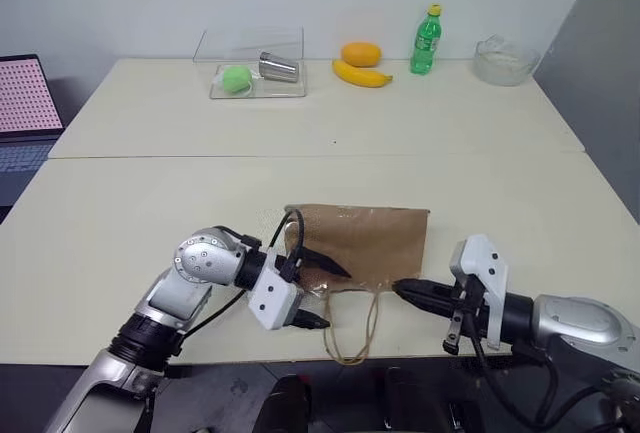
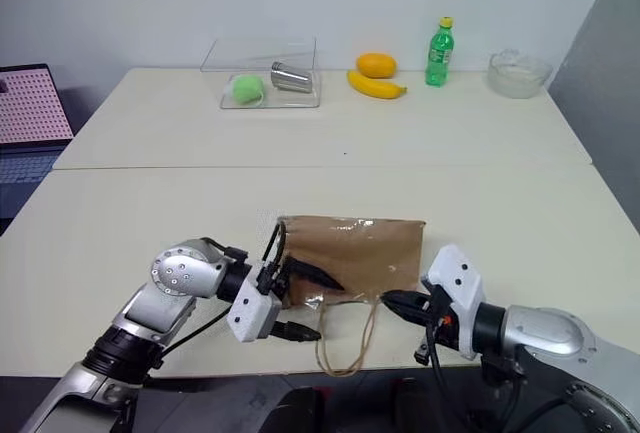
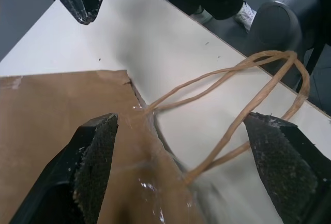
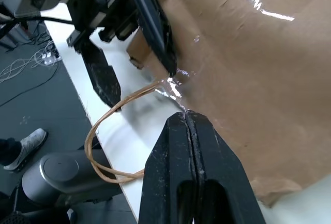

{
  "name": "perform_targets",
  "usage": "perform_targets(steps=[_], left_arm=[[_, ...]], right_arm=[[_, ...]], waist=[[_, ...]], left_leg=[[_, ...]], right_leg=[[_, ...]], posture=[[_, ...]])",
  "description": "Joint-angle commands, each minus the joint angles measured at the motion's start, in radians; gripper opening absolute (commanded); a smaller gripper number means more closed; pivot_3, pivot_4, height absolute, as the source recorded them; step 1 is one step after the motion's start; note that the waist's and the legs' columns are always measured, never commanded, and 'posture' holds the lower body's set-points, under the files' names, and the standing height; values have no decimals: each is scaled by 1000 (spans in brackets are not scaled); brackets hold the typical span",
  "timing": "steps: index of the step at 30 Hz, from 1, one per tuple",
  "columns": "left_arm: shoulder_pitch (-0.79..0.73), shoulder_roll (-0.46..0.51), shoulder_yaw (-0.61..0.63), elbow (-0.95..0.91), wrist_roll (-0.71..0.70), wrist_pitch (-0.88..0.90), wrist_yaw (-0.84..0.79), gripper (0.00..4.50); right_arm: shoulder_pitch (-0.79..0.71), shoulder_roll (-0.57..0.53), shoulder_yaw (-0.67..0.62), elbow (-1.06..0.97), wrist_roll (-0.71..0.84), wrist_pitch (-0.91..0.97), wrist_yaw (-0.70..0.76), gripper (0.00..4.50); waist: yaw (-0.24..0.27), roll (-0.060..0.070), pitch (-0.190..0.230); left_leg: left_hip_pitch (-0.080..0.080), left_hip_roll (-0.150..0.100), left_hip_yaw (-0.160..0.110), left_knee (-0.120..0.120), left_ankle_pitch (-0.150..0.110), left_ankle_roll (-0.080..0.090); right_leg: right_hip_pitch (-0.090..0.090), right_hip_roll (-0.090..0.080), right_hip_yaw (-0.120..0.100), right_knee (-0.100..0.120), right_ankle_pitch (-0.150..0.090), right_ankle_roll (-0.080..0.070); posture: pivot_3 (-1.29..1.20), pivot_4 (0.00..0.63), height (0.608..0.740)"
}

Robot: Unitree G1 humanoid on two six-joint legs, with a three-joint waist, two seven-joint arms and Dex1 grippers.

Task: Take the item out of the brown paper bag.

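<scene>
The cord handles stick out past the bag's edge while the paper bag lies flat on the tabletop, so my left gripper will grab the upper cord handle next.
The brown paper bag lies flat and crumpled near the table's front edge, its two cord handles looping toward that edge. The item is hidden. My left gripper is open at the bag's left front corner. One finger rests over the paper and the other finger stands past the handles. My right gripper is shut, and its tip is at the bag's front edge beside the handles. I cannot tell whether it touches the paper.
At the back of the table are a clear tray with a green ball and a metal cup, a mango, a banana, a green soda bottle and a glass bowl. A laptop sits far left.
</scene>
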Motion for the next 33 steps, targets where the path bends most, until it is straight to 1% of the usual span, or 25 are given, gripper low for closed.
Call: perform_targets(steps=[1, 2, 5, 7, 10, 12, 13, 14, 16, 19, 20, 21, 22, 23, 25, 27, 29, 31, 33], left_arm=[[-13, -4, -21, 17, 10, -50, 15, 4082], [-14, -7, -28, 25, 16, -62, 18, 4082], [-19, -13, -48, 52, 37, -103, 28, 3538], [-23, -23, -56, 66, 48, -125, 44, 2915], [-31, -45, -70, 72, 60, -130, 66, 1908], [-31, -50, -79, 65, 56, -122, 72, 1327], [-28, -50, -81, 59, 51, -115, 74, 987], [-27, -49, -82, 53, 47, -108, 76, 754], [-24, -46, -80, 41, 39, -90, 80, 68], [-25, -42, -75, 30, 31, -67, 84, 0], [-26, -42, -71, 27, 26, -54, 87, 0], [-28, -43, -64, 21, 18, -34, 92, 0], [-32, -48, -53, 8, 4, 10, 105, 0], [-34, -50, -46, -2, -6, 42, 115, 0], [-44, -58, -29, -31, -35, 132, 139, 0], [-53, -62, -23, -50, -47, 176, 148, 0], [-63, -69, -19, -70, -57, 213, 159, 0], [-71, -74, -17, -81, -61, 236, 165, 0], [-77, -76, -15, -87, -63, 251, 167, 0]], right_arm=[[9, -42, -31, -107, 79, -50, -44, 0], [11, -53, -30, -107, 92, -57, -56, 0], [13, -83, -35, -107, 132, -81, -88, 0], [16, -102, -38, -107, 157, -97, -106, 0], [28, -133, -41, -107, 182, -121, -123, 0], [37, -157, -38, -107, 191, -137, -127, 0], [43, -175, -36, -107, 190, -147, -121, 0], [49, -193, -33, -107, 187, -159, -113, 0], [73, -233, -30, -107, 171, -190, -83, 0], [117, -290, -18, -107, 106, -238, -46, 550], [134, -303, -13, -107, 87, -254, -35, 550], [148, -317, -11, -107, 73, -267, -25, 986], [155, -334, -10, -107, 55, -279, -19, 1195], [161, -345, -9, -107, 42, -289, -15, 1541], [189, -424, 8, -107, 56, -323, 58, 2240], [208, -477, 34, -107, 53, -369, 86, 2240], [206, -502, 66, -107, 32, -413, 80, 2240], [195, -523, 116, -107, -19, -450, 83, 2240], [173, -541, 202, -107, -119, -487, 106, 2240]], waist=[[0, 0, 0], [0, 0, 0], [0, 0, 0], [1, 0, 0], [1, 0, 0], [1, 0, 0], [1, 0, 0], [1, 0, 0], [1, 0, 0], [1, 0, 0], [2, 0, 0], [1, 0, 0], [1, 0, 0], [1, 0, 0], [1, 0, 0], [1, 0, 0], [1, 0, 0], [1, 0, 0], [1, 0, 0]], left_leg=[[1, 0, 0, 0, 0, 0], [1, 0, 0, 0, 0, 0], [5, 0, -1, 0, 0, 0], [9, 0, -1, -1, 0, 1], [10, 0, -1, -1, 0, 1], [10, 0, -1, -1, 0, 1], [10, 0, -1, -1, 0, 1], [10, 0, -1, -1, -1, 1], [10, 0, -1, -1, 0, 1], [10, 0, 0, -1, -1, 1], [10, 0, -1, -1, -1, 1], [10, 0, -1, -1, -1, 1], [10, 0, -1, -1, -1, 1], [10, 0, 0, -1, -1, 1], [10, 0, 0, -1, -1, 1], [10, 0, 0, -1, -1, 1], [10, 0, 0, -1, -1, 1], [10, 0, 0, -1, -1, 1], [10, 0, 0, -1, -1, 1]], right_leg=[[1, 0, 0, 0, 0, 0], [2, 0, 0, 0, 0, 0], [7, 0, 0, -2, 0, 0], [10, 0, 0, -3, 0, 1], [11, 0, 0, -3, -1, 1], [11, 0, 0, -3, -1, 1], [11, 0, 0, -3, -1, 1], [11, 0, 0, -3, -1, 1], [11, 0, 0, -3, -1, 1], [11, 0, 0, -3, -1, 1], [11, 0, 0, -3, -1, 1], [11, 0, 0, -3, -1, 1], [11, 0, 0, -3, -1, 1], [11, 0, 0, -3, -1, 1], [11, 0, 0, -3, -1, 2], [11, 0, 0, -3, -2, 3], [11, 0, 0, -4, -4, 6], [11, 0, 0, -4, -4, 6], [11, 0, 0, -4, -4, 7]], posture=[[0, 150, 740], [0, 150, 740], [0, 150, 740], [0, 150, 740], [0, 150, 740], [0, 150, 740], [0, 150, 740], [0, 150, 740], [0, 150, 740], [0, 150, 740], [0, 150, 740], [0, 150, 740], [0, 150, 740], [0, 150, 740], [0, 150, 740], [0, 150, 740], [0, 150, 740], [0, 150, 740], [0, 150, 740]])
